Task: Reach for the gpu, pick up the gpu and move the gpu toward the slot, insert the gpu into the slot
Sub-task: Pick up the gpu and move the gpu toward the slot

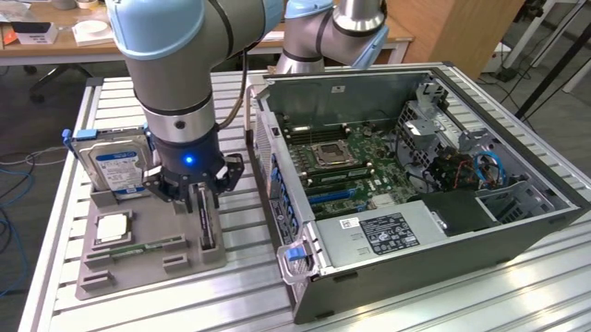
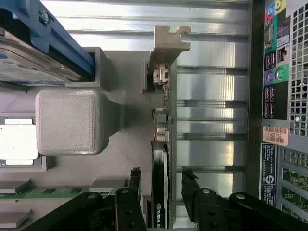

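Observation:
My fingers reach down beside both sides of the GPU (image 2: 160, 192), close over the grey holder (image 2: 130, 149), so my gripper closes on the GPU next.
The gpu (image 1: 207, 223) stands on its edge in a slit of the grey holder (image 1: 148, 266) on the table, left of the computer in the exterior view. In the wrist view the gpu (image 2: 160, 192) is a thin dark board with its silver bracket (image 2: 168, 43) at the far end. My gripper (image 1: 205, 199) hangs right over it, open. Its black fingers (image 2: 136, 179) stand on either side of the card with a small gap on each side, so my gripper (image 2: 162, 180) straddles the card without holding it. The blue slot (image 1: 334, 196) lies on the motherboard inside the open computer case (image 1: 517, 207).
On the same holder stand a blue-labelled hard drive (image 1: 115, 166), a processor (image 1: 111, 227) and a narrow green memory stick (image 1: 138, 247). The case's rear wall (image 2: 279, 96) with its ports runs close beside the holder. A second arm (image 1: 323, 34) rises behind the case.

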Robot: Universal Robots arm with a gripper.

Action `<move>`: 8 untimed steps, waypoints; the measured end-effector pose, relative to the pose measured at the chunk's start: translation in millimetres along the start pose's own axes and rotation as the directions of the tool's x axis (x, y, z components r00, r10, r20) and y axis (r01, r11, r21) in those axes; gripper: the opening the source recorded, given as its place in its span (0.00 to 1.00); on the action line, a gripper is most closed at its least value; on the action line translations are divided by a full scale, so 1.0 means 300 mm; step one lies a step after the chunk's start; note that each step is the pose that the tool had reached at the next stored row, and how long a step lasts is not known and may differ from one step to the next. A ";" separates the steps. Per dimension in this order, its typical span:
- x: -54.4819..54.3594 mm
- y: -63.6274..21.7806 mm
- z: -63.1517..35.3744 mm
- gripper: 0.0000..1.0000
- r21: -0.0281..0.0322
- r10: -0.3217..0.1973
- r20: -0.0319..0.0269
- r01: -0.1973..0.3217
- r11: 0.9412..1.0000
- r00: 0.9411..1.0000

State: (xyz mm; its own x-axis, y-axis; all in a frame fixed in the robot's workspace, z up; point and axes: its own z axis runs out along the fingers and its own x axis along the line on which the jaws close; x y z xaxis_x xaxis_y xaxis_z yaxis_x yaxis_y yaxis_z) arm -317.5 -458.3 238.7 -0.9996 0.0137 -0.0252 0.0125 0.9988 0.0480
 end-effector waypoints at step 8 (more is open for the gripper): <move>0.007 -0.001 0.020 0.47 0.000 0.000 0.008 0.000 1.000 1.000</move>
State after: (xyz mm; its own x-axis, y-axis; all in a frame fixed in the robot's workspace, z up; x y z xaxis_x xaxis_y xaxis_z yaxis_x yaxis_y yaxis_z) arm -319.5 -458.3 232.6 -0.9993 0.0137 -0.0335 0.0121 0.9988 0.0482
